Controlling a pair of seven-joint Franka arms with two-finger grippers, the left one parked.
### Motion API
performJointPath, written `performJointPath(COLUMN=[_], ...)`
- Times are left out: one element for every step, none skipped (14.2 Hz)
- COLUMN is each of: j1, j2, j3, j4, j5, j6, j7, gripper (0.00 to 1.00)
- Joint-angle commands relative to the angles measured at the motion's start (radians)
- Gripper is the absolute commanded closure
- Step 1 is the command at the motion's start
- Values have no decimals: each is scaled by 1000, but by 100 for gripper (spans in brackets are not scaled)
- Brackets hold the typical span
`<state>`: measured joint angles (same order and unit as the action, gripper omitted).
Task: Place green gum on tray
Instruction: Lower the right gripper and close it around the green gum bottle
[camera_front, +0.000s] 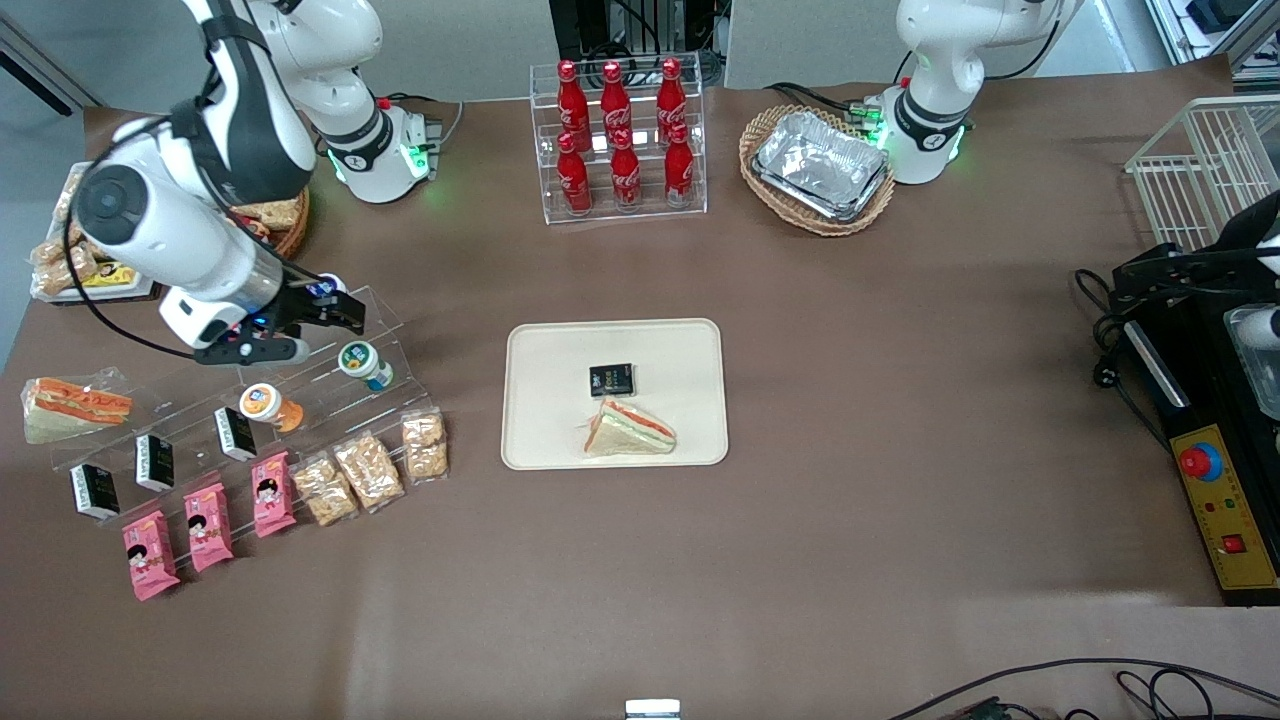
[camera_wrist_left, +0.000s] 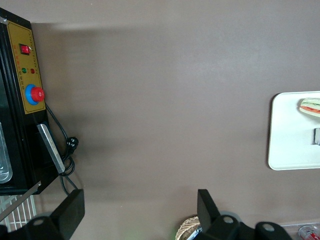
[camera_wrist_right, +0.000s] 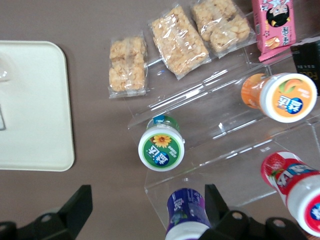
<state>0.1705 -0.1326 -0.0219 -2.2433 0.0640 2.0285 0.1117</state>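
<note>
My right gripper next takes hold of the green gum by its white end with the cap (camera_front: 356, 358) (camera_wrist_right: 161, 150), to move the green gum onto the cream tray.
The green gum (camera_front: 362, 362), a white canister with a green-rimmed lid and yellow mark, lies on a step of a clear acrylic rack (camera_front: 300, 400); it also shows in the right wrist view (camera_wrist_right: 161, 147). My right gripper (camera_front: 335, 310) hovers over the rack's upper step, slightly farther from the front camera than the green gum, with its fingers open and empty (camera_wrist_right: 148, 205). A blue-lidded canister (camera_wrist_right: 187, 212) sits between the spread fingers, close to one. The cream tray (camera_front: 520, 340) lies mid-table, beside the rack (camera_wrist_right: 35, 125).
An orange-lidded canister (camera_front: 268, 404) and a red one (camera_wrist_right: 295, 185) share the rack. Cracker packs (camera_front: 370, 470) and pink packs (camera_front: 210, 525) lie nearer the camera. The tray holds a black box (camera_front: 611, 380) and a sandwich (camera_front: 630, 430). Cola bottles (camera_front: 620, 140) and foil trays (camera_front: 820, 165) stand farther away.
</note>
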Motion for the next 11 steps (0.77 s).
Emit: performJointPath(j1=[12,12,10,10,9,9,9,7,3,3,3], j2=[51,67,82,93,97,97,97,105,113,117,119], j3=[-1,-1,-1,-1,-1,-1,-1,-1,-4,-4,-4], j4=[-9,-13,-16,-27,-39,-58,-70,-73,-73,-76,-84], j5=[-21,-21,-23,-23,-23,-23,-24,-33,-36,-36,-36], j6=[58,79,100,122,145,165,185,196,203,206,214], j7=[3,3,-3,-9,-12,-15,-20,-41,-59,-69,-69], gripper=[0,0,0,0,0,0,0,0,0,0,0])
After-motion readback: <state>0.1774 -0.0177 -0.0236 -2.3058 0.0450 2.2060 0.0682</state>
